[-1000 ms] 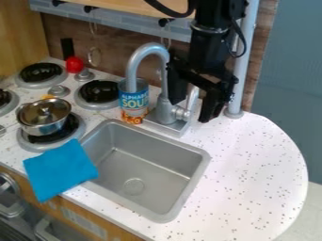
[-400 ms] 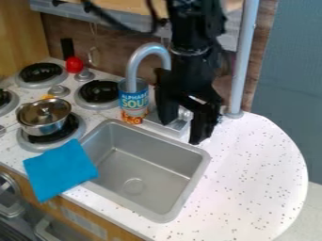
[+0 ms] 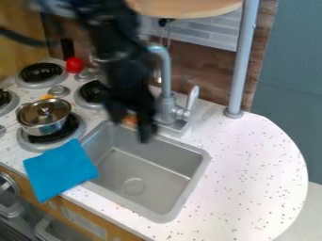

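I will grab the blue cloth (image 3: 61, 169) by its middle next, to move it over to the sink.
The black gripper (image 3: 131, 128) hangs over the back left part of the sink (image 3: 144, 164), its fingers apart and open. Behind it, the soup can is mostly hidden; a bit of its orange lower label (image 3: 130, 119) shows between the fingers. Just right of the gripper rises the grey faucet (image 3: 166, 75). A small metal pot with a lid (image 3: 44, 116) sits on the front burner to the left. The blue cloth (image 3: 61, 169) lies flat between that burner and the counter's front edge, by the sink's left side.
Other black burners (image 3: 41, 72) and a red round object (image 3: 74, 65) are at the back left. A grey upright pole (image 3: 241, 61) stands behind the sink. The speckled counter (image 3: 252, 174) curves around at the right, and a wooden shelf (image 3: 189, 7) overhangs the back.
The arm and gripper have swung left, from right of the faucet to in front of the can, which they now largely cover. The pot and cloth have stayed put.
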{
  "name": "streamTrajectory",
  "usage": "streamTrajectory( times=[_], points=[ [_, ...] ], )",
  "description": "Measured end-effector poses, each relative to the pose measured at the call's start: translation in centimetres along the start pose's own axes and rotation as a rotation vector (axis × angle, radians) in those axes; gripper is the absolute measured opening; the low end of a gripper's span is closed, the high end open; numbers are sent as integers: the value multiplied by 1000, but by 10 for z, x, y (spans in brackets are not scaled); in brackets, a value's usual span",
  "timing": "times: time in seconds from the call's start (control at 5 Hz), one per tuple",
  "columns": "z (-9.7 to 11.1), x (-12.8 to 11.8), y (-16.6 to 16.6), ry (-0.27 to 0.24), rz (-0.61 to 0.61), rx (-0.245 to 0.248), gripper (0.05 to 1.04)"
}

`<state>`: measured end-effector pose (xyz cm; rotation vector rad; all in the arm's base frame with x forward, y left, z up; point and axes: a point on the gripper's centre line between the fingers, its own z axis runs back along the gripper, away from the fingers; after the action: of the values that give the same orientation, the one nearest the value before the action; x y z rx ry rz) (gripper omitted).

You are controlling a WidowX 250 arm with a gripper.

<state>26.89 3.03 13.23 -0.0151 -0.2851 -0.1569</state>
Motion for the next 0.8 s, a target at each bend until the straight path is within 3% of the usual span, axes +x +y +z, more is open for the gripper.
streamTrajectory(
  times=[0.2,0.6,0.8],
  points=[
    [-4,-19,40,-33,63,23,1001],
    [-35,-48,112,53,205,103,1001],
    [-51,-55,132,66,249,172,1001]
  ],
)
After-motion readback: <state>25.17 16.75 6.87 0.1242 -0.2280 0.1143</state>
